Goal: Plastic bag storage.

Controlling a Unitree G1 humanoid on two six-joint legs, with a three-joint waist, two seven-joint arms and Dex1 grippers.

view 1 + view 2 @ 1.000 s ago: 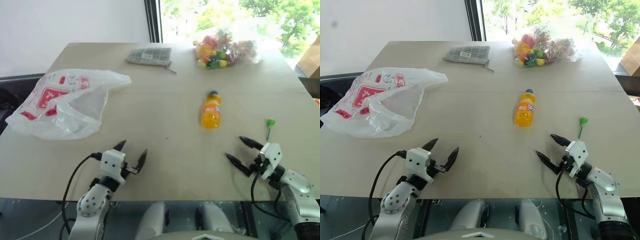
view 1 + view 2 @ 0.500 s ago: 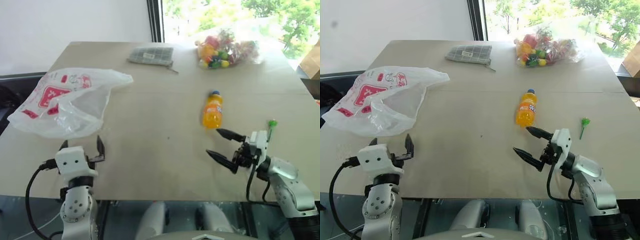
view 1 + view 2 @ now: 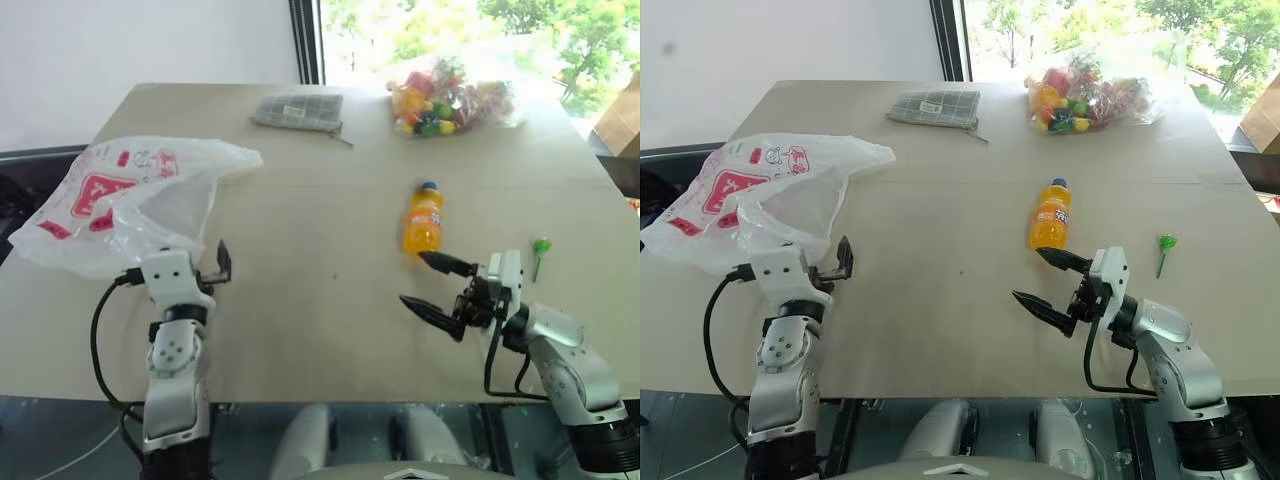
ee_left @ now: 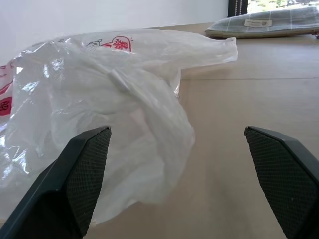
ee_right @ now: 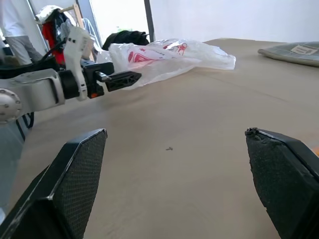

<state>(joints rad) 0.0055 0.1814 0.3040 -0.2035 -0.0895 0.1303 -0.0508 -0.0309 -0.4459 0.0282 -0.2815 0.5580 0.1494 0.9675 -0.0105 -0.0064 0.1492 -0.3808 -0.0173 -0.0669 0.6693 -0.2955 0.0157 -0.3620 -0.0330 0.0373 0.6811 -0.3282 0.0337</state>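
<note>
I should close my left gripper on the plastic bag point(image 3: 120, 200) now. The bag has its near fold point(image 3: 200, 238) reaching back between my fingers, on the tan table.
The plastic bag point(image 3: 120, 200), thin, white and crinkly with red print, lies crumpled at the table's left edge. My left gripper point(image 3: 185, 268) stands open right at the bag's near edge, pointing along the table. In the left wrist view the bag point(image 4: 114, 99) bulges just ahead of the two spread fingers point(image 4: 79, 169); I cannot tell whether they touch it. My right gripper point(image 3: 413, 278) hangs open and empty over the table's right half, turned toward the left, just short of an orange bottle.
An orange soda bottle point(image 3: 424, 222) lies right of centre. A green lollipop point(image 3: 541, 247) lies near the right edge. At the back are a grey checked pouch point(image 3: 298, 110) and a clear bag of colourful toys point(image 3: 455, 95). The table point(image 3: 320, 300) is tan.
My left gripper has swung left and forward from the table's front edge up to the bag's near side. My right gripper shifted left and rose toward the bottle, then held still.
</note>
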